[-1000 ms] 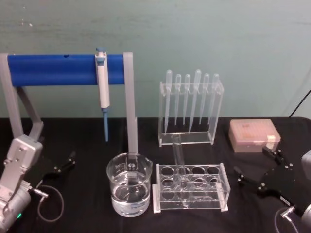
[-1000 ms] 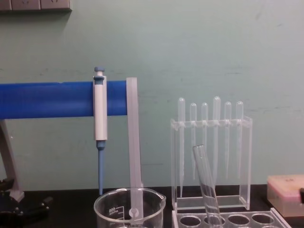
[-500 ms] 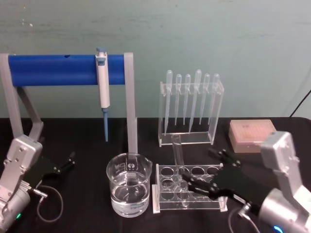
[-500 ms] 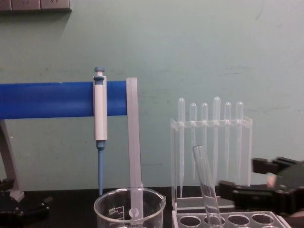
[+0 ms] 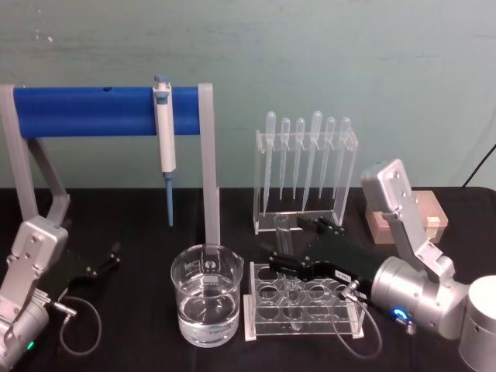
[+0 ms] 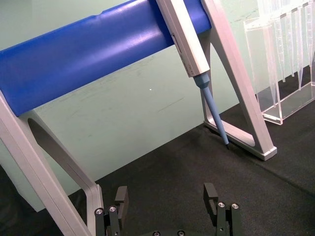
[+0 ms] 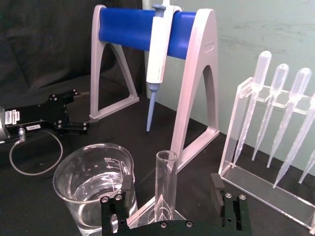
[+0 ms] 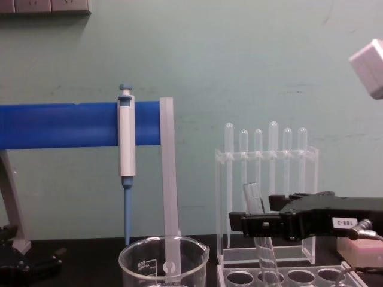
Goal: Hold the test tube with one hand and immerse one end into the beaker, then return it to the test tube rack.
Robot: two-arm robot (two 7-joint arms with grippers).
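Note:
The rack's hole closes around the lower end of the test tube. My right gripper next needs to grab the test tube by its bare upper part (image 7: 166, 183).
The test tube (image 5: 284, 231) leans in the clear tube rack (image 5: 304, 325), its open rim up. My right gripper (image 5: 285, 241) is open around its upper part, one finger on each side and neither touching the glass. From the right wrist the test tube (image 7: 166, 181) rises between the spread fingers (image 7: 127, 190). In the chest view the right gripper (image 8: 263, 214) sits level with the upper part of the test tube (image 8: 254, 197). The beaker (image 5: 205, 301), part-filled with clear liquid, stands just left of the rack. My left gripper (image 6: 166, 196) is parked open at the near left (image 5: 105, 262).
A white-and-blue pipettor (image 5: 163, 139) hangs from a blue bar stand (image 5: 85, 111) behind the beaker. An acrylic rack of plastic pipettes (image 5: 304, 167) stands behind the tube rack. A pink box (image 5: 422, 213) sits at the right behind my right arm.
My right arm came in from the table's right edge to the test tube, so its open fingers now straddle it. The left arm, tube and beaker have not moved.

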